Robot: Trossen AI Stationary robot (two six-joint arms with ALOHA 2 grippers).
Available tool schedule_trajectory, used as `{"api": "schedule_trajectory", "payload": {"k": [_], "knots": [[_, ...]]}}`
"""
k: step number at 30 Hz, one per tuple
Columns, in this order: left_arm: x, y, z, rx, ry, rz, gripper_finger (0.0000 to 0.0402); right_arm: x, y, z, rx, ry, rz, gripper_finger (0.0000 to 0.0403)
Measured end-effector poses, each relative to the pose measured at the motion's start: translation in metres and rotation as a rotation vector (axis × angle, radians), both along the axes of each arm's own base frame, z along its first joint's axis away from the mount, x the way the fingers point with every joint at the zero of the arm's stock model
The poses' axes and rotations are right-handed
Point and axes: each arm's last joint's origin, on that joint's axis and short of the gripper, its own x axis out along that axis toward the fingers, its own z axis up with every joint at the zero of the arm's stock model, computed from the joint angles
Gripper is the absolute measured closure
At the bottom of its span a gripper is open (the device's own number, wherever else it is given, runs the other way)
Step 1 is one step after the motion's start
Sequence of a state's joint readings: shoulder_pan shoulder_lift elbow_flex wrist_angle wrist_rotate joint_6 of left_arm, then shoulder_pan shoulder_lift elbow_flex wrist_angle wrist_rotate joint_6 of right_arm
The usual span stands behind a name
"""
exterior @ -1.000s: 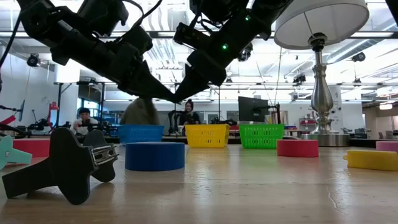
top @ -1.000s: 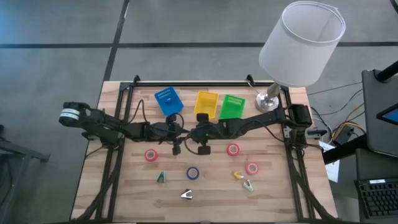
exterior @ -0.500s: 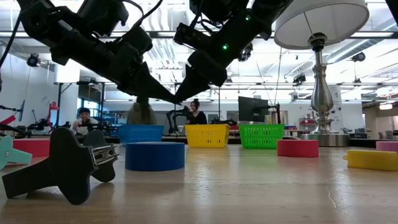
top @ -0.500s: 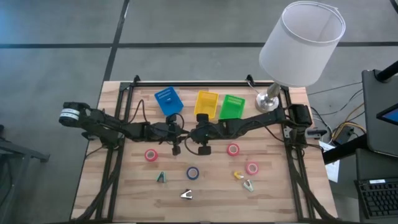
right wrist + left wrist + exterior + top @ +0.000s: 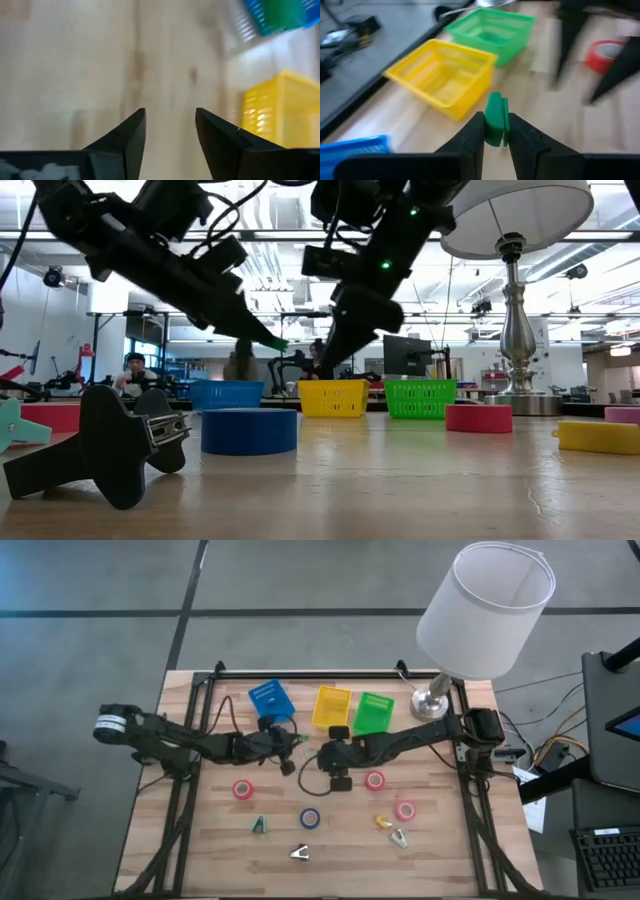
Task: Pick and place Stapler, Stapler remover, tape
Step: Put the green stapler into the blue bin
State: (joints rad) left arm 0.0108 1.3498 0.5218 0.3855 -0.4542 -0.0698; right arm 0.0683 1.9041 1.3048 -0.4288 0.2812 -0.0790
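Note:
The green piece (image 5: 496, 119) hangs short of the blue bin (image 5: 357, 151) in the left wrist view. My left gripper needs to move it about 15 cm across, over the blue bin, and lower it about 4 cm before it opens.
My left gripper (image 5: 297, 741) is over the table's middle, near the blue bin (image 5: 270, 703), shut on a small green piece (image 5: 495, 119). My right gripper (image 5: 170, 125) stands open with nothing between its fingers, a little right of the left one (image 5: 325, 756). Three pink-red tape rolls lie flat on the table (image 5: 242, 789) (image 5: 375, 780) (image 5: 405, 810). A blue roll (image 5: 310, 819) lies near the front. Small claw-shaped pieces, green (image 5: 259, 825), black (image 5: 300, 854) and pale green (image 5: 400, 838), and a yellow piece (image 5: 383, 822) lie along the near side. My left gripper pinches the green piece between its two fingers, with the piece's thin edge (image 5: 496, 131) showing between the fingertips. The piece sticks out beyond the fingers and is lifted clear of the table (image 5: 275, 343). The fingers slant down toward the table's right.
A yellow bin (image 5: 332, 707) and a green bin (image 5: 374, 711) stand in a row with the blue bin at the far side. A lamp (image 5: 485, 610) stands at the far right corner. People sit in the room behind the table (image 5: 135, 370).
The two grippers stood tip to tip over the table's middle. My right gripper has drawn back toward the table's right and somewhat down, away from the green piece. The piece stays with my left gripper, which has swung slightly toward the far edge.

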Motion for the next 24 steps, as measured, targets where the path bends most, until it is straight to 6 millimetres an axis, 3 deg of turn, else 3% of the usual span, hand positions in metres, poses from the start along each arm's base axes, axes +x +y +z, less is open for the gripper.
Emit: {"api": "schedule_trajectory", "payload": {"k": [9, 16, 24], "knots": [[-0.017, 0.051, 0.029, -0.094, 0.261, 0.295, 0.0330, -0.011, 0.036, -0.004, 0.050, 0.066, -0.007, 0.0242], [-0.039, 0.084, 0.008, -0.176, 0.297, 0.449, 0.0328, -0.028, 0.053, -0.006, 0.113, 0.156, -0.128, 0.0251], [-0.049, 0.100, -0.007, -0.259, 0.190, 0.372, 0.0327, -0.048, 0.077, -0.006, 0.290, 0.312, -0.179, 0.0263]]}}
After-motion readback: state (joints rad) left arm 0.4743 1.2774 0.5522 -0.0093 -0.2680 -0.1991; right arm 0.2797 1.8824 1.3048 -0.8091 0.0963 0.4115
